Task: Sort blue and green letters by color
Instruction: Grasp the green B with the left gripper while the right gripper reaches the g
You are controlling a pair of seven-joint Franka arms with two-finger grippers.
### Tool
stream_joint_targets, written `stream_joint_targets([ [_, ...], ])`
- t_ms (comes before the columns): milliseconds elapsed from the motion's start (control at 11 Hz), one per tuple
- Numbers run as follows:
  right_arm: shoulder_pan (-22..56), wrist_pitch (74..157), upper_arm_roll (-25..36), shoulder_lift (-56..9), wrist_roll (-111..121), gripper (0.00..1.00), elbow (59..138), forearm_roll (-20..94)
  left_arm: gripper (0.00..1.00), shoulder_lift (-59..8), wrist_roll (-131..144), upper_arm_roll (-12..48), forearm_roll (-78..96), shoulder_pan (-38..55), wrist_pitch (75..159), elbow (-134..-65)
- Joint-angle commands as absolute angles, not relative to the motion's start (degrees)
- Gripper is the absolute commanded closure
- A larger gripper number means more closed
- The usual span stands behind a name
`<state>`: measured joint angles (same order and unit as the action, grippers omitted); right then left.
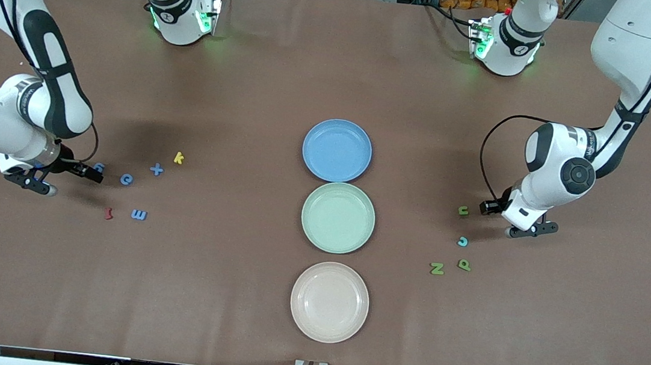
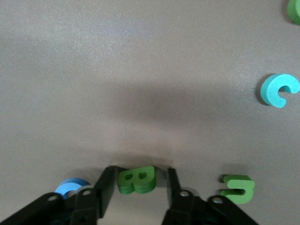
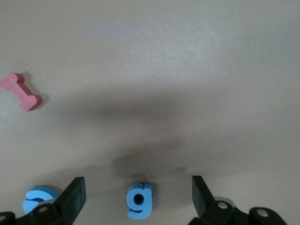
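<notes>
The right gripper's fingertips are still off to the side of the blue g (image 1: 99,167), so they would miss it if the gripper closed now. The right gripper should first go about 4 cm across, toward the g, and about 1 cm lower, then close on the g.
My left gripper (image 1: 491,209) (image 2: 140,174) is low over the table at the right arm's end, open. Its fingers straddle a green B (image 2: 137,179); one finger touches it, the other stands a little off. Beside it lie a green u (image 1: 463,210) (image 2: 239,188), a teal c (image 1: 462,241) (image 2: 280,90), a green p (image 1: 464,264), a green N (image 1: 437,268) and a blue piece (image 2: 70,186). At the left arm's end my right gripper (image 1: 95,172) (image 3: 138,187) is wide open, still a little to the side of a blue g (image 1: 98,167) (image 3: 139,200). Blue e (image 1: 127,179), plus (image 1: 157,169) and m (image 1: 139,215) lie nearby.
Three empty plates stand in a row mid-table: blue (image 1: 337,150), then green (image 1: 338,218), then beige (image 1: 329,301) nearest the front camera. A yellow k (image 1: 178,158) and a dark red piece (image 1: 108,213) (image 3: 21,91) lie among the blue letters.
</notes>
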<state>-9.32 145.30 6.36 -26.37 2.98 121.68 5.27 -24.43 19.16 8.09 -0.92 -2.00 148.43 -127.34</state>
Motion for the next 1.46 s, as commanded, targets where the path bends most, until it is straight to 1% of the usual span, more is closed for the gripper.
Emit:
stream_joint_targets([
  [0, -10.28, 146.33, 5.89, -25.14, 2.72, 0.0, 124.36, 5.1, 0.72, -24.87, 20.13, 8.09, -0.61, -1.76, 149.24, -127.09],
  [91, -10.28, 146.95, 5.89, -24.88, 2.64, 0.0, 125.15, 5.1, 0.75, -24.79, 20.13, 8.09, -0.7, -1.76, 149.24, -127.0],
  [182, -10.37, 147.74, 5.98, -24.87, 2.64, 0.0, 125.94, 5.1, 0.82, -24.79, 20.13, 8.09, -0.7, -1.76, 149.24, -126.91],
  [273, -10.37, 147.83, 5.98, -24.87, 2.55, 0.0, 126.38, 5.1, 0.92, -24.26, 20.04, 8.17, -0.7, -1.67, 149.24, -126.83],
  [365, -10.28, 147.83, 5.98, -24.7, 1.85, 0.0, 126.65, 5.1, 1.0, -23.21, 19.95, 8.26, -0.79, -1.41, 148.98, -126.83],
  [547, -10.28, 147.83, 5.98, -24.17, 1.06, 0.01, 127.61, 5.1, 1.0, -20.14, 19.78, 9.31, -0.79, 0.17, 148.62, -126.65],
  [638, -10.28, 147.83, 5.98, -23.82, 1.05, 0.01, 128.14, 5.18, 1.0, -19.0, 19.78, 11.23, -0.79, 0.52, 148.36, -125.95],
  [729, -10.28, 147.83, 5.98, -23.56, 1.05, 0.05, 128.49, 5.19, 1.0, -18.55, 20.65, 13.43, -0.7, 0.61, 147.23, -124.12],
  [820, -10.28, 147.83, 5.98, -23.47, 1.05, 0.09, 128.76, 5.19, 1.0, -19.24, 24.13, 15.8, -0.7, 0.79, 143.39, -120.19],
  [912, -10.28, 147.83, 5.98, -23.47, 0.97, 0.14, 129.11, 5.19, 1.0, -19.6, 26.69, 17.73, -0.7, 1.57, 140.04, -116.75],
  [1003, -10.2, 147.83, 5.98, -23.38, 0.97, 0.22, 129.37, 5.19, 1.0, -20.3, 28.37, 18.62, -0.7, 3.67, 139.23, -114.2],
  [1094, -10.11, 147.83, 5.89, -23.12, 0.97, 0.35, 129.55, 5.19, 1.0, -21.17, 28.74, 18.63, -0.7, 6.48, 139.22, -111.91],
  [1276, -10.02, 147.83, 5.98, -23.12, 0.97, 0.58, 129.55, 5.27, 1.0, -25.73, 28.83, 18.63, -0.7, 11.14, 139.22, -105.68],
  [1367, -9.85, 147.75, 5.89, -23.12, -0.6, 0.61, 129.55, 5.27, 1.0, -28.45, 29.44, 18.28, -0.79, 14.56, 139.39, -102.6],
])
